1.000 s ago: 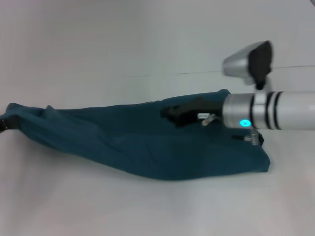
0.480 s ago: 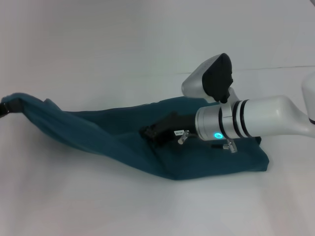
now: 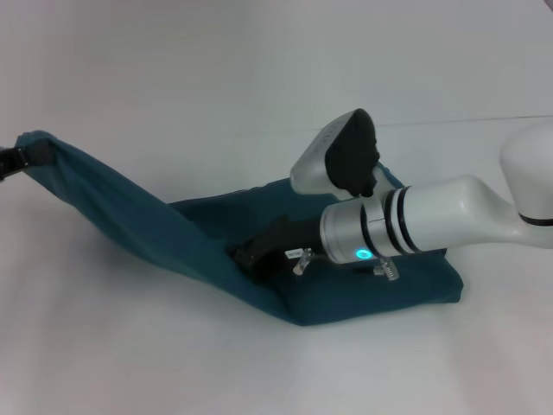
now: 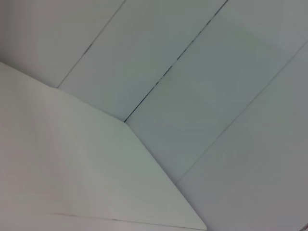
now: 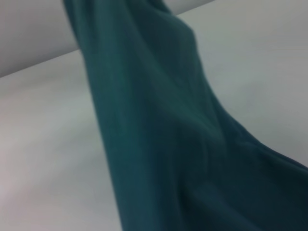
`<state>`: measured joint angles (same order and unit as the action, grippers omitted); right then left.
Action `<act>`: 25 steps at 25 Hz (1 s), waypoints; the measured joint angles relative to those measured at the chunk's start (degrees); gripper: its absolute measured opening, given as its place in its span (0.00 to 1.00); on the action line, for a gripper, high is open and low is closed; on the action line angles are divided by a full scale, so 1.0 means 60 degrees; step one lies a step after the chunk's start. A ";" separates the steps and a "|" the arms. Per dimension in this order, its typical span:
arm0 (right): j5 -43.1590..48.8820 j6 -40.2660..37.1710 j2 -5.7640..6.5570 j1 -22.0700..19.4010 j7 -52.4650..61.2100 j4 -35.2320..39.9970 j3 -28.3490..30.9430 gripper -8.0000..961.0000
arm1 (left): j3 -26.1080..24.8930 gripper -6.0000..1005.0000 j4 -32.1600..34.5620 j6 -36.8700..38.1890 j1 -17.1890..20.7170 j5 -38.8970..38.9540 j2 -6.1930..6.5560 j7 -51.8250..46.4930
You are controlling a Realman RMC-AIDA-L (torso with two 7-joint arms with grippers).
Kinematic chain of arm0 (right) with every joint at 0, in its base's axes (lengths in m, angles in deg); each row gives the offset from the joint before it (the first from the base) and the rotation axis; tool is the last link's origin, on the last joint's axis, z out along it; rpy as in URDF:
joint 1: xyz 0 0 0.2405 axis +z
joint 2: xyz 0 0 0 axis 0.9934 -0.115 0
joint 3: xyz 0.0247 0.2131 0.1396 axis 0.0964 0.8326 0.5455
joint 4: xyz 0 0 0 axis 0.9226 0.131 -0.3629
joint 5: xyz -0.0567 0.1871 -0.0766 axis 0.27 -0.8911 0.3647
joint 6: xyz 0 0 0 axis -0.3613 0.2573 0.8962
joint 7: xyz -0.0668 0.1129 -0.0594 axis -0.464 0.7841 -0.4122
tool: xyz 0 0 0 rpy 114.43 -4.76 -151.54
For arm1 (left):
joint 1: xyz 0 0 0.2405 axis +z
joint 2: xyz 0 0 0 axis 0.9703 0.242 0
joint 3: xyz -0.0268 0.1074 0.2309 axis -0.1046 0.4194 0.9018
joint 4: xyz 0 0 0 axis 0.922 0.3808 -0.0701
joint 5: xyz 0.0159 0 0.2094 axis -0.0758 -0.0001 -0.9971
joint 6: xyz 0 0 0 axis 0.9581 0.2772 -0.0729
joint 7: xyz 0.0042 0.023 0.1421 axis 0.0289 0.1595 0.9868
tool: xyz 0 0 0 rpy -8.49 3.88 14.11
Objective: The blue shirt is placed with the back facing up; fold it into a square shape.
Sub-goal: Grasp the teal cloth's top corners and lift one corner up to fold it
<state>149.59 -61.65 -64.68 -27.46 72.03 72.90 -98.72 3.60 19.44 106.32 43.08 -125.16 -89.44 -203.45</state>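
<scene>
I need to lower my right gripper about 1 cm before it releases the blue shirt: a band (image 3: 134, 207) (image 5: 130, 106) of the shirt slants up from the folded part.
The blue shirt (image 3: 164, 229) is stretched as a taut band from the far left of the head view down to a folded heap at the right (image 3: 389, 290). At the frame's left edge my left gripper (image 3: 9, 161) is shut on the shirt's raised end. My right gripper (image 3: 246, 257) sits low over the middle of the cloth, shut on the band's other end. The right wrist view shows only the blue shirt (image 5: 163, 144) hanging over the white table. Only pale panels appear in the left wrist view.
The white table (image 3: 130, 363) spreads all round the shirt. A thin seam (image 3: 484, 118) runs across its far right. My right arm's silver forearm (image 3: 415, 220) lies across the folded part of the cloth.
My right gripper has moved left and toward the front, dragging the cloth with it. The left end of the shirt has risen, and the flat spread has become a taut slanting band.
</scene>
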 joint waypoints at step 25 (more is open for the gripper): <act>-0.1533 -0.0185 -0.0002 0.0403 0.0534 0.0137 -0.2200 0.01 | 0.1083 0.11 -0.0104 -0.0033 -0.0830 0.0738 -0.0024 0.0132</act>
<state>140.39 -62.76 -64.69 -25.04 75.23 73.72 -111.92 10.10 18.82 106.12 38.10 -120.74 -89.59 -202.66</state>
